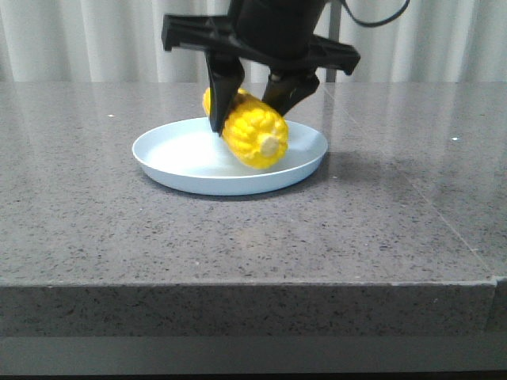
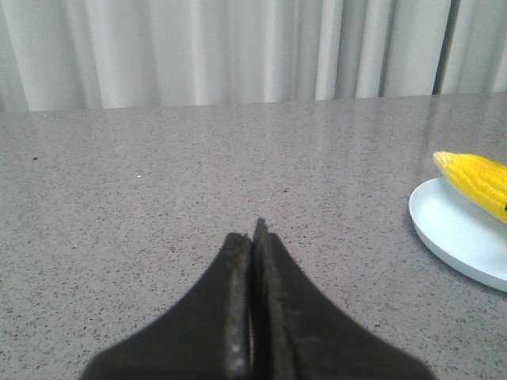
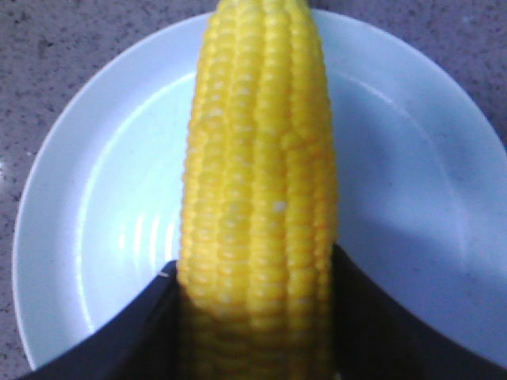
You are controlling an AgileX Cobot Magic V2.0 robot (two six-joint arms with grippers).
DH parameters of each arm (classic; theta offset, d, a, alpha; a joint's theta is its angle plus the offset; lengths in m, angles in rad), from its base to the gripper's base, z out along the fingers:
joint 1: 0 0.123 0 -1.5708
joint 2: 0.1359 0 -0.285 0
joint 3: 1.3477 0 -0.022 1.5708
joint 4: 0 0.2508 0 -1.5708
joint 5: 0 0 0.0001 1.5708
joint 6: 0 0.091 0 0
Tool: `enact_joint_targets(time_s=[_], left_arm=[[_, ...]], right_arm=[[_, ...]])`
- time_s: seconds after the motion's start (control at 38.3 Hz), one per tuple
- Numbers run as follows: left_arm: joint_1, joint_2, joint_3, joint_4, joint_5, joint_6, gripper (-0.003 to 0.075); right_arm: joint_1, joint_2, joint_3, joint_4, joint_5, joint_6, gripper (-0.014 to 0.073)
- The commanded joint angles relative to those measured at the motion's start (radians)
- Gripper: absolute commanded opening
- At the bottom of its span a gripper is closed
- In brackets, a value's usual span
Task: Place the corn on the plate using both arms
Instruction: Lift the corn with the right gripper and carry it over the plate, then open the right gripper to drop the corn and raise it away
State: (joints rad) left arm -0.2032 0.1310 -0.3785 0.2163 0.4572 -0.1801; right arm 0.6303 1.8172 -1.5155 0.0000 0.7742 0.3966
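The lower end of the corn is over the pale blue plate (image 1: 182, 154) inside the plate's rim and would rest there, so the right gripper needs to release the corn.
The yellow corn (image 1: 253, 134) is held over the pale blue plate (image 1: 182, 154) near the middle of the table, tilted with its pale stub end down toward the plate's floor. I cannot tell whether it touches. My right gripper (image 1: 247, 119) comes from above and is shut on the corn. In the right wrist view the fingers (image 3: 142, 324) clamp both sides of the corn (image 3: 257, 158) above the plate (image 3: 412, 174). My left gripper (image 2: 255, 233) is shut and empty over bare table. In its view the plate (image 2: 455, 233) and the corn's tip (image 2: 475, 178) lie off to the side.
The grey speckled stone table (image 1: 380, 206) has its front edge close to the camera. White curtains (image 1: 79, 39) hang behind the table.
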Motion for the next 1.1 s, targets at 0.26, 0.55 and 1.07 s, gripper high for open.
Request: enact_joint_targets(time_s=[0.26,0.55,1.07], left_arm=[[0.000,0.010,-0.028,0.003,-0.081,-0.006,-0.0020],[0.000,0.010,-0.028,0.003,-0.081,-0.006,-0.0020],[0.000,0.010,-0.028,0.003,-0.081,-0.006,-0.0020]], right_arm=[[-0.001,-0.042,-0.039,-0.014,-0.026,0.011,0.0519],[-0.001,-0.061,-0.114,-0.025,0.029,0.011,0.0566],[-0.001,-0.075,-0.334,-0.077,0.296,0.010,0.0172]])
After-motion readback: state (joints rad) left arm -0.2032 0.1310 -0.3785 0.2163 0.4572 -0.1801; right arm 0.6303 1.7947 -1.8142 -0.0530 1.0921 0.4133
